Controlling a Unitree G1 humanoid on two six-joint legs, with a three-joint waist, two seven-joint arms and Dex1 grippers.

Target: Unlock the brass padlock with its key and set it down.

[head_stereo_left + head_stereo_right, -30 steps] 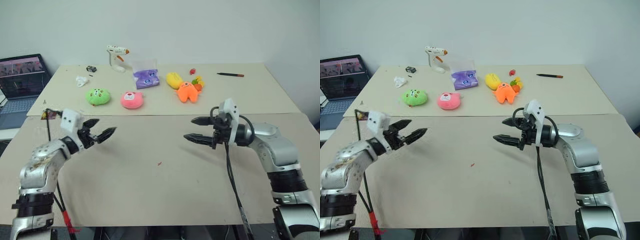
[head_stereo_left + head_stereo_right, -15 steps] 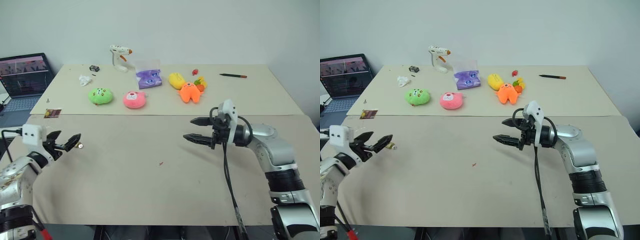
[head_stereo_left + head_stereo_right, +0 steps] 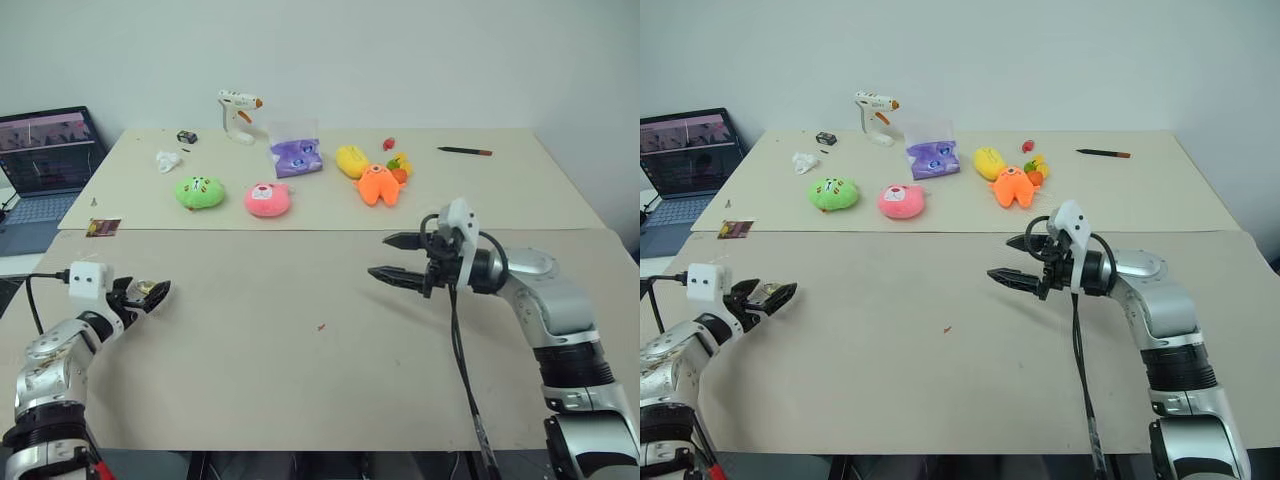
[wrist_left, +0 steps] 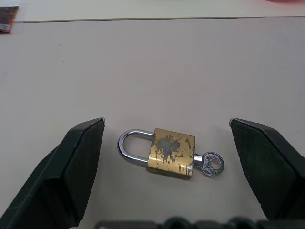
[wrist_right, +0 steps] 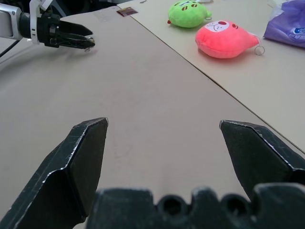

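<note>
My left gripper's fingers are beside the silvery shackle (image 4: 129, 148) and the small key (image 4: 210, 164) in the left wrist view, so it is now time to close on the padlock.
The brass padlock (image 4: 170, 152) lies flat on the beige table (image 3: 300, 380) near its left edge, its silvery shackle (image 4: 129, 148) at one end and a small key (image 4: 210, 164) stuck in the other. My left gripper (image 4: 167, 122) hovers low over it, open, one finger on each side and touching nothing. From the head it shows at the left gripper (image 3: 152, 295). My right gripper (image 3: 378, 256) stands open and empty above the table's right middle, pointing left.
On the far table sit a green plush (image 3: 200, 191), a pink plush (image 3: 267, 199), an orange plush (image 3: 379, 184), a purple bag (image 3: 296, 155), a glue gun (image 3: 238, 112) and a pen (image 3: 463, 151). A laptop (image 3: 45, 160) stands far left. A red speck (image 3: 320, 327) lies mid-table.
My left arm has swung left and down to the table's left edge, bringing its open fingers astride the padlock. The right arm has kept still.
</note>
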